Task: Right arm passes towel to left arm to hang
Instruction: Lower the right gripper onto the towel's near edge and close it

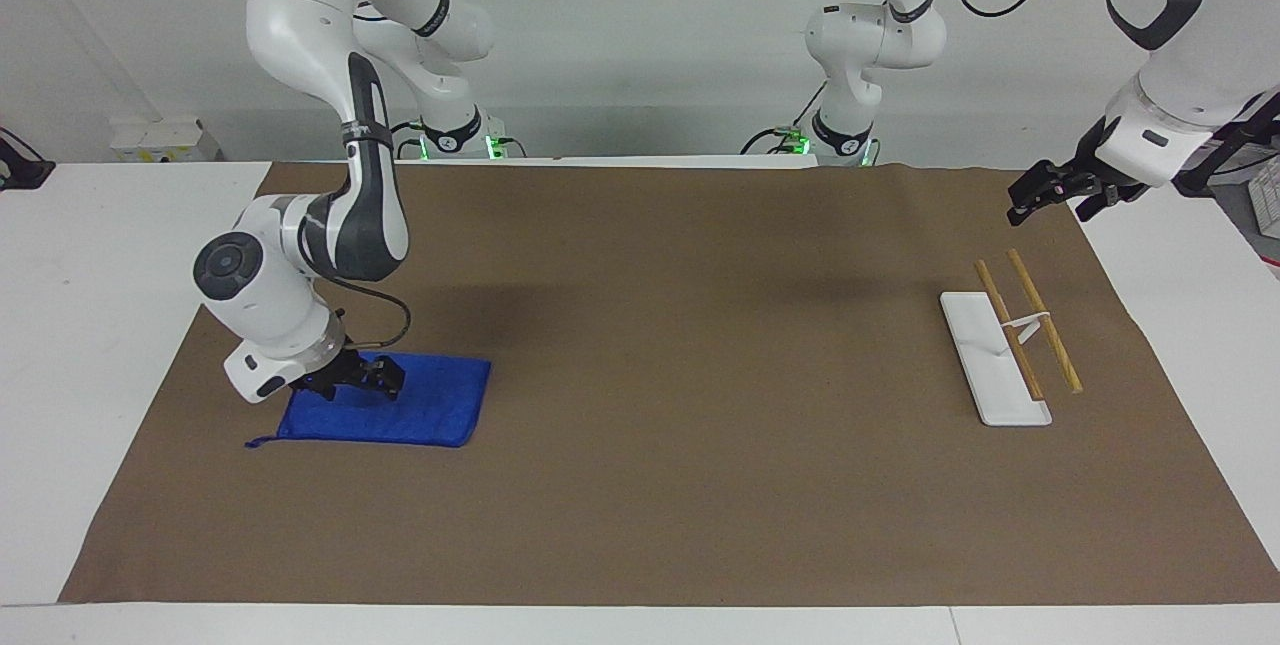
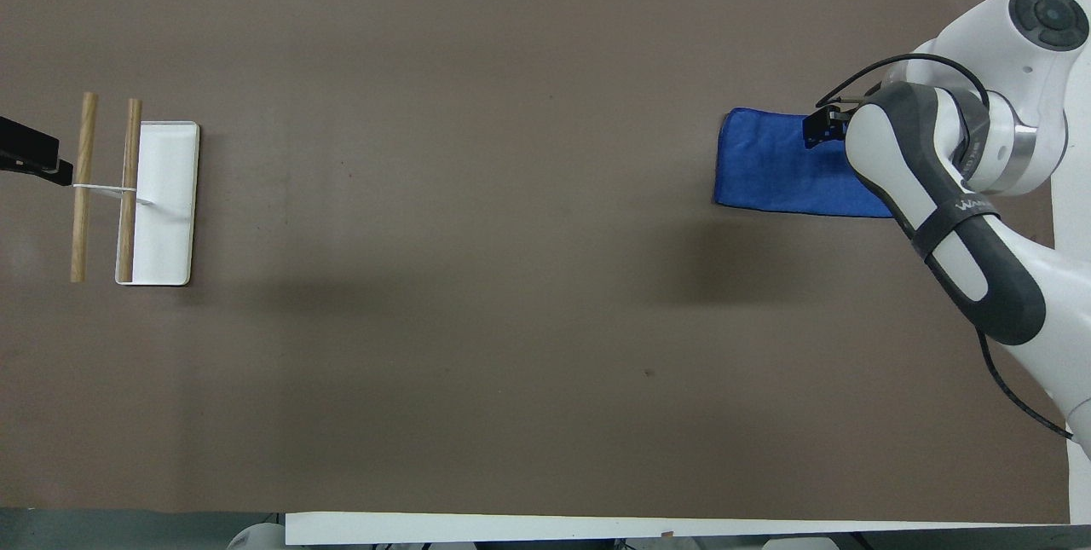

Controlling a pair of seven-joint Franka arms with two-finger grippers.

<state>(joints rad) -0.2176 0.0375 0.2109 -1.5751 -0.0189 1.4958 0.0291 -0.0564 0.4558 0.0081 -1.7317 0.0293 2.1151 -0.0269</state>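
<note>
My right gripper pinches the towel by its edge (image 2: 810,120) next, where fingers close around the towel, since the towel's middle (image 2: 787,166) lies flat against the table cloth.
The blue towel (image 1: 430,410) lies flat on the brown table cloth toward the right arm's end; it also shows in the overhead view (image 2: 767,162). Its loop tail (image 1: 258,442) sticks out at one corner and is hidden by the arm in the overhead view. The right gripper (image 1: 352,383) is just over the towel, toward the edge farthest from the robots, its fingers spread; its tip shows in the overhead view (image 2: 820,128). The left gripper (image 1: 1052,195) is open and empty, held up over the table cloth's corner near the rack; the left arm waits.
A towel rack (image 1: 1000,355) with a white base and two wooden bars stands toward the left arm's end; it also shows in the overhead view (image 2: 158,200). The brown table cloth (image 1: 700,375) covers most of the white table.
</note>
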